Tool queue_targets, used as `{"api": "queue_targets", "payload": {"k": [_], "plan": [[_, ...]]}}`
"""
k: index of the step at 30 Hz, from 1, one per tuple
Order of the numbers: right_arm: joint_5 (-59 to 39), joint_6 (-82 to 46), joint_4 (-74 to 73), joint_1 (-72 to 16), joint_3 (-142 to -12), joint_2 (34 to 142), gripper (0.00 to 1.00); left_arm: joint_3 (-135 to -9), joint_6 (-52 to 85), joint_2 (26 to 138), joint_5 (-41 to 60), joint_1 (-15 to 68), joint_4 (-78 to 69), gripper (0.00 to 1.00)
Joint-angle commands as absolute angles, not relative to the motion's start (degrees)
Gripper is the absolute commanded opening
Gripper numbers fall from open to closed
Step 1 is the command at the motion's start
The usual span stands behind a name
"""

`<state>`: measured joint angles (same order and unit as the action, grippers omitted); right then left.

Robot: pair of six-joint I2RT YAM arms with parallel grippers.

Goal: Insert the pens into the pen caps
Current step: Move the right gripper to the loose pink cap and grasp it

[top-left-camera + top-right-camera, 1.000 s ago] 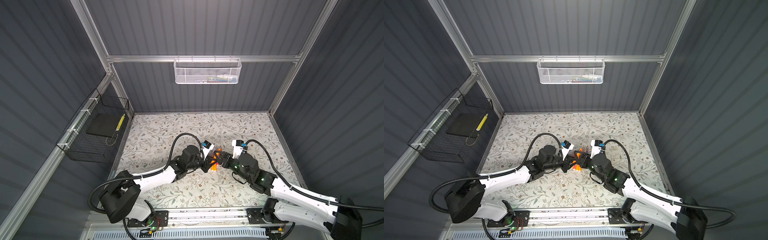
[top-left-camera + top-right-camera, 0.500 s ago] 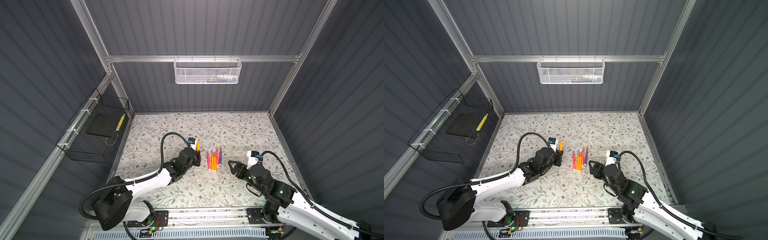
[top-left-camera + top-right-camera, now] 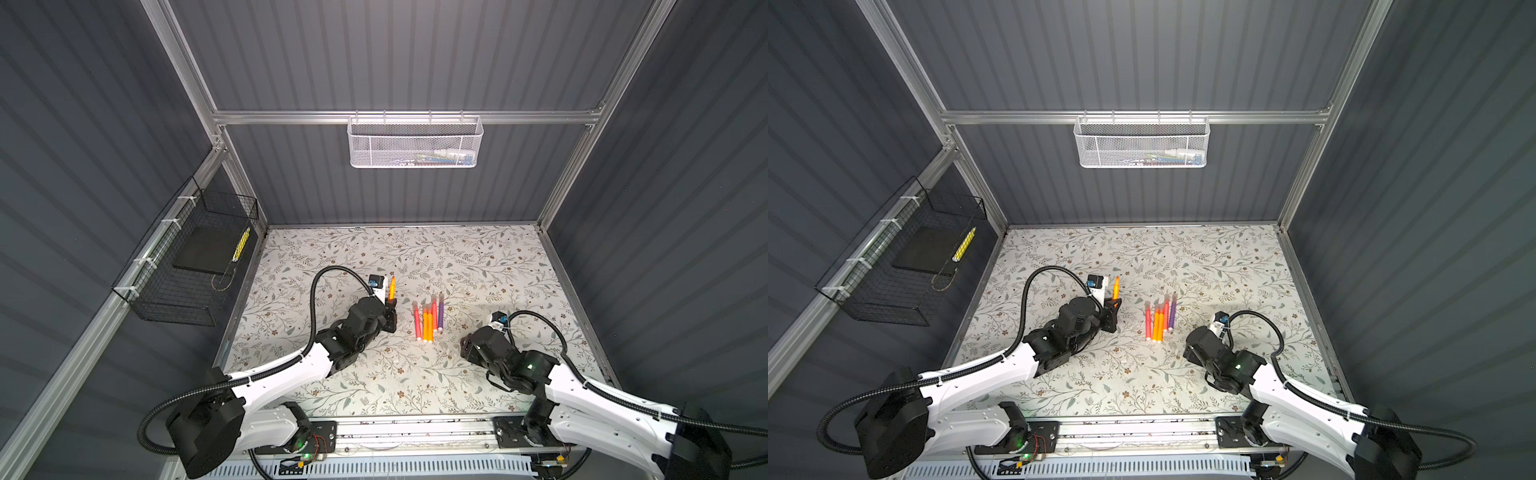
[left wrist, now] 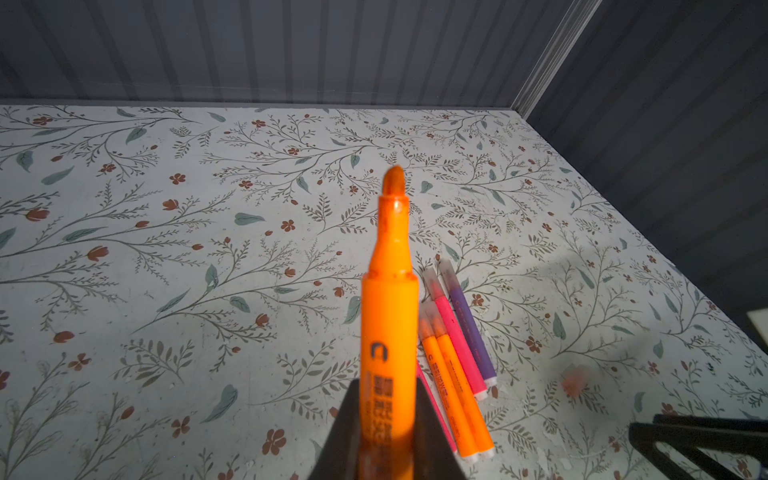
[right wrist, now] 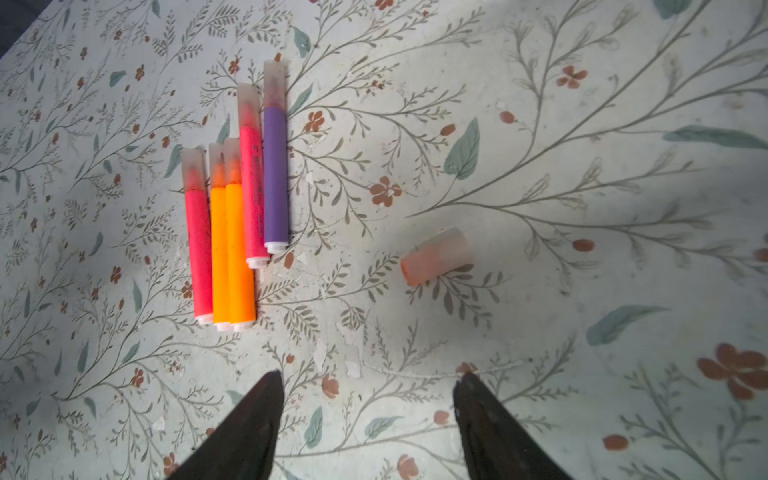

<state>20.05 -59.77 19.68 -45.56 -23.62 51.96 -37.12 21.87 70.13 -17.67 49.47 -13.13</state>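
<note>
I should next grip the loose translucent pen cap's sides with my right gripper, keeping its open end free for the orange pen.
My left gripper (image 4: pixel 387 386) is shut on an uncapped orange pen (image 4: pixel 390 299), which stands tip up left of the table's middle in both top views (image 3: pixel 392 286) (image 3: pixel 1116 286). Several capped pens (image 5: pixel 232 216), pink-red, orange and purple, lie side by side on the floral table (image 3: pixel 428 318) (image 3: pixel 1160 318). One loose translucent pinkish pen cap (image 5: pixel 436 257) lies on its side to their right, blurred in the left wrist view (image 4: pixel 575 380). My right gripper (image 5: pixel 368 376) hangs open and empty just short of that cap, pointing down at the table (image 3: pixel 467 351) (image 3: pixel 1188 353).
A white mesh basket (image 3: pixel 415 143) hangs on the back wall. A black wire basket (image 3: pixel 187 270) holding a dark pad and a yellow item hangs on the left wall. Grey walls enclose the floral table (image 3: pixel 478 266) on three sides.
A second ago both grippers met above the pens. They have drawn apart: the left went left with the orange pen, the right pulled back to the front right, open.
</note>
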Motion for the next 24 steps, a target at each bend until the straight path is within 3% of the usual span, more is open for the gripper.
{"api": "queue_targets", "payload": {"k": [1,14,24], "plan": [[16.0,-57.6,14.4,-41.9,-21.2,53.6,0.65,-35.8,20.2,69.3,-15.2,49.4,-15.0,0.0],[11.1,-53.4,5.6,-33.8,-21.0,62.6,0.62,-34.8,18.0,68.1,-12.3,49.3,-17.1,0.0],[11.7,-51.2,5.2,-32.4,-26.1,73.4,0.51,-34.9,18.0,68.0,-12.4,49.4,-16.8,0.0]]}}
